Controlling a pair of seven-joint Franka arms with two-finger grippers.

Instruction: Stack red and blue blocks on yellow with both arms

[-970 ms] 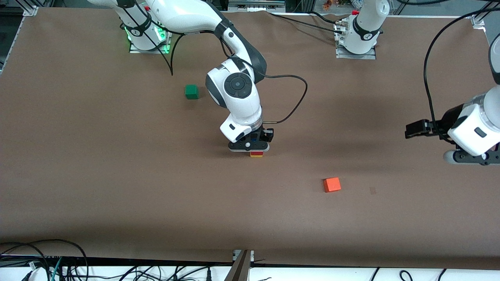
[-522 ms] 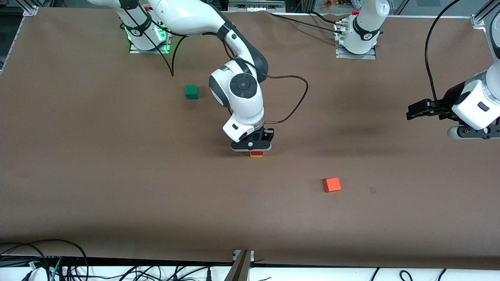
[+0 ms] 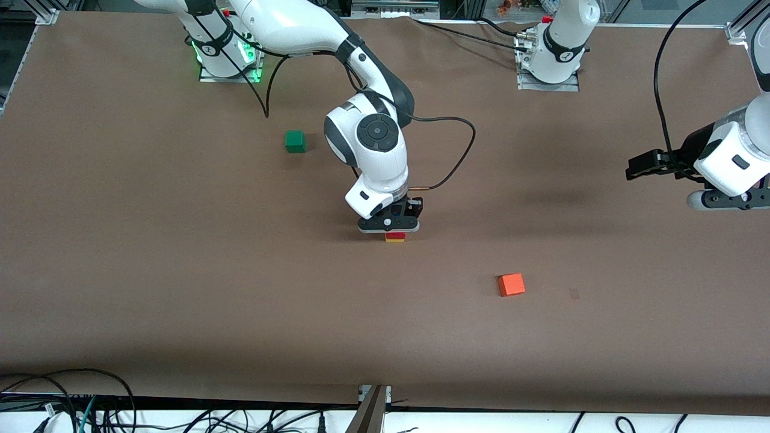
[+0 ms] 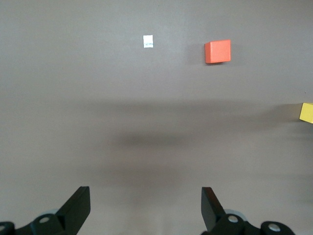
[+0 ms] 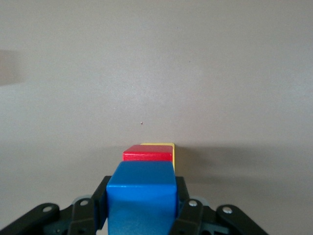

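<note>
The blue block sits squarely over the red block in the right wrist view, so it is time for my right gripper to open now.
The deep red block (image 3: 395, 235) lies on the yellow cube (image 3: 395, 240) at mid-table. My right gripper (image 3: 388, 225) stands right over this stack, shut on the blue block (image 5: 142, 196). In the right wrist view the blue block is just above the red block (image 5: 147, 153), with the yellow cube (image 5: 159, 145) under it; whether blue touches red I cannot tell. My left gripper (image 3: 728, 203) hangs open and empty over the left arm's end of the table. Its wrist view shows the open gripper (image 4: 145, 208) above bare table, with the yellow cube (image 4: 307, 112) at the picture's edge.
An orange cube (image 3: 511, 284) lies nearer the front camera than the stack, toward the left arm's end; it also shows in the left wrist view (image 4: 217, 51). A green cube (image 3: 295, 141) lies toward the right arm's base. A small pale tag (image 4: 148, 41) is on the table.
My left gripper has drawn back toward its base side, still open. My right gripper has shifted slightly over the stack with the blue block in it.
</note>
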